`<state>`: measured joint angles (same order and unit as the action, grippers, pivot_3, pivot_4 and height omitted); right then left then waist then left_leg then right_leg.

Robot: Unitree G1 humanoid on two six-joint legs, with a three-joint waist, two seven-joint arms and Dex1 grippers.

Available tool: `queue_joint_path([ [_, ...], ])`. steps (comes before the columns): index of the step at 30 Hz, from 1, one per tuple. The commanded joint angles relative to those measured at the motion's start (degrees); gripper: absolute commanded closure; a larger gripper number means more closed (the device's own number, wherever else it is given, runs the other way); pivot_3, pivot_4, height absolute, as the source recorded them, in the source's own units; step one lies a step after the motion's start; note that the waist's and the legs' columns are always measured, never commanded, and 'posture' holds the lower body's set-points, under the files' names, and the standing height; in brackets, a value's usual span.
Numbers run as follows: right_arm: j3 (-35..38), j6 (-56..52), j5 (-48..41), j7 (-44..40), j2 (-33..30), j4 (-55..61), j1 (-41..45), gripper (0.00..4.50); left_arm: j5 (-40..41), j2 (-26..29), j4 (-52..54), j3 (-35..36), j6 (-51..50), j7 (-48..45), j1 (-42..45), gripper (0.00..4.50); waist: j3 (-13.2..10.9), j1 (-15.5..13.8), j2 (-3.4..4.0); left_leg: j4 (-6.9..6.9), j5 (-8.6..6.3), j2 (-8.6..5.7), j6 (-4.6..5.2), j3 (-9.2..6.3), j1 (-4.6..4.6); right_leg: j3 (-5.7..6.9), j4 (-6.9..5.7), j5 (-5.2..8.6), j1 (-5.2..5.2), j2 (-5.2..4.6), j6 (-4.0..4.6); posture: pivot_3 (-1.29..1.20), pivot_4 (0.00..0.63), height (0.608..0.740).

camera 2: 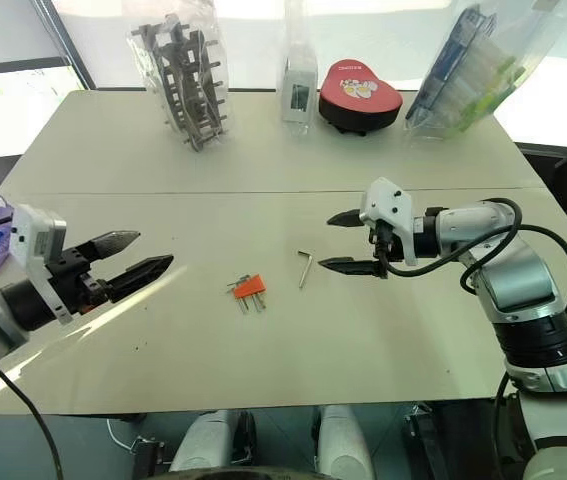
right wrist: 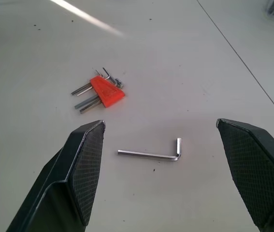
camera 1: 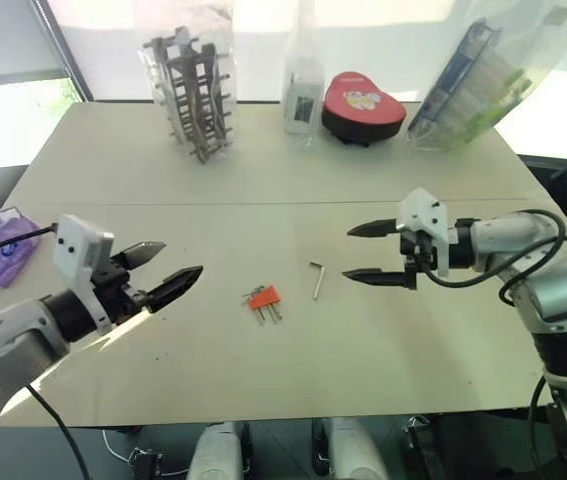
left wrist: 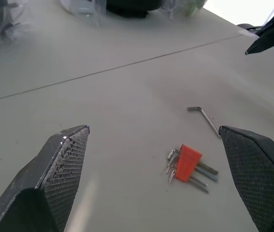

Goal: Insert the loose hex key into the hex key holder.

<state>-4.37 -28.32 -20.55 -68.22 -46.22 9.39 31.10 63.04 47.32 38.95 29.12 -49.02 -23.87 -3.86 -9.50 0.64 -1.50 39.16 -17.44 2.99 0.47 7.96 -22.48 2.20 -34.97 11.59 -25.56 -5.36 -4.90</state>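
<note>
Next, my right gripper picks up the hex key holder by its flat orange body, since thin metal keys stick out on both sides of the holder.
The loose hex key, a thin L-shaped metal rod, lies flat on the table near its middle. Just left of it rests the orange-red hex key holder with several short keys sticking out. My right gripper hovers above the table to the right of the loose key, pointing left, open and empty. On the left, my left gripper hangs above the table, pointing right toward the holder, open with nothing between its fingers.
Along the table's far edge stand a bagged grey rack, a clear bottle pack, a red heart-shaped case and a bagged blue item. A purple bag lies at the left edge. A seam crosses the tabletop.
</note>
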Motion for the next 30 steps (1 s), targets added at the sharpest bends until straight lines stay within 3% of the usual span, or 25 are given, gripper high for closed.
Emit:
queue_joint_path([
  [1, 1.0, 0.2, -0.6, -0.1, -1.0, 2.2, 0.7, 0.69, -0.5, 0.7, 0.1, 1.0, 1.8, -1.7, 0.5, 0.00, 0.0, 0.0, 0.01, 0.00, 0.00, 0.00, 0.00, 0.00, 0.00, 0.00, 0.00, 0.00, 0.00, 0.00, 0.00, 0.00, 0.150, 0.740],
  [23, -2.5, 3.1, 1.7, 0.9, 1.5, 1.6, 0.7, 0.69, -1.6, -0.5, -0.2, -1.8, 2.1, -0.4, 2.9, 0.00, 0.0, 0.0, 0.03, 0.00, 0.00, -0.01, 0.00, 0.00, 0.00, 0.02, 0.00, 0.00, 0.00, -0.01, 0.00, 0.00, 0.150, 0.740],
  [30, -8.8, 10.9, 9.5, 4.1, 7.8, -5.0, 3.7, 0.69, -3.2, -1.6, 0.1, -3.3, 2.7, -0.2, 2.6, 0.00, 0.0, 0.1, 0.03, -0.01, 0.08, -0.01, -0.15, 0.00, 0.00, 0.03, -0.01, 0.01, 0.00, 0.00, 0.00, 0.00, 0.150, 0.740],
])
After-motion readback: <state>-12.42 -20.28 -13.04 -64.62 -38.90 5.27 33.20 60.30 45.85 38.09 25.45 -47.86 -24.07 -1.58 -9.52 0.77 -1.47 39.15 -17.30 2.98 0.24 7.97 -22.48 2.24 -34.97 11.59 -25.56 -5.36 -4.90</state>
